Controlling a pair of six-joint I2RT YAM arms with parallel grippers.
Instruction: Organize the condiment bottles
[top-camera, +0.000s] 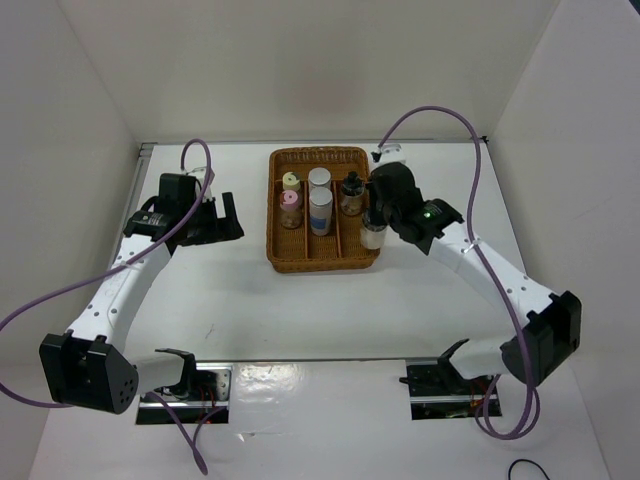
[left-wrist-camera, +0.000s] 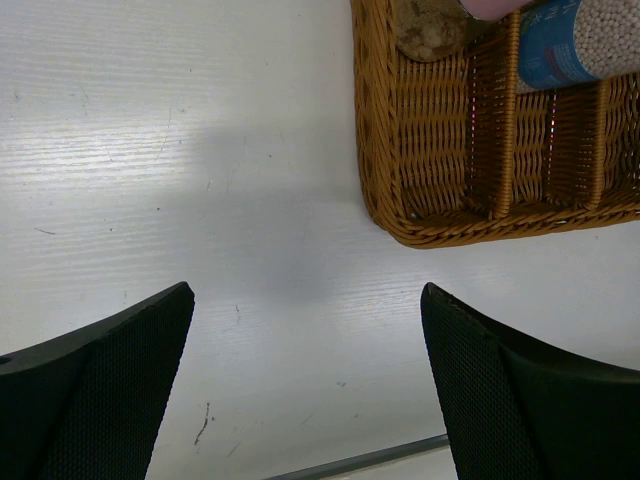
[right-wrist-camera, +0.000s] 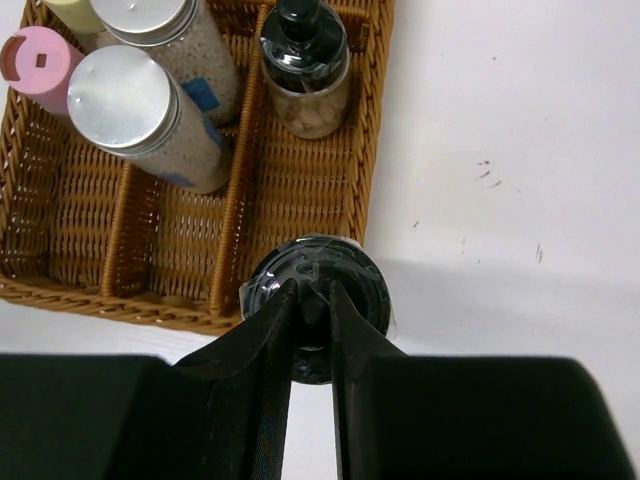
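My right gripper should move the short second black-capped jar about 9 cm outward and lower it about 8 cm to the empty wicker of the tray's section next, before releasing; opened now, it would drop the jar onto the tray's rim.
The brown wicker tray (top-camera: 300, 258) holds a yellow-capped jar (top-camera: 291, 182), a pink-capped jar (top-camera: 290, 207), two grey-capped blue-label jars (top-camera: 320, 208) and a black-capped jar (top-camera: 351, 192). My right gripper (right-wrist-camera: 311, 298) is shut on the knob of a second black-capped jar (right-wrist-camera: 345, 272), holding it over the tray's near right rim; it also shows in the top view (top-camera: 373, 234). My left gripper (left-wrist-camera: 305, 320) is open and empty over the table, left of the tray (left-wrist-camera: 440, 210).
White walls enclose the table on three sides. Purple cables loop from both arms. The tray's right compartment (right-wrist-camera: 300, 190) shows bare wicker in front of the black-capped jar (right-wrist-camera: 304, 78).
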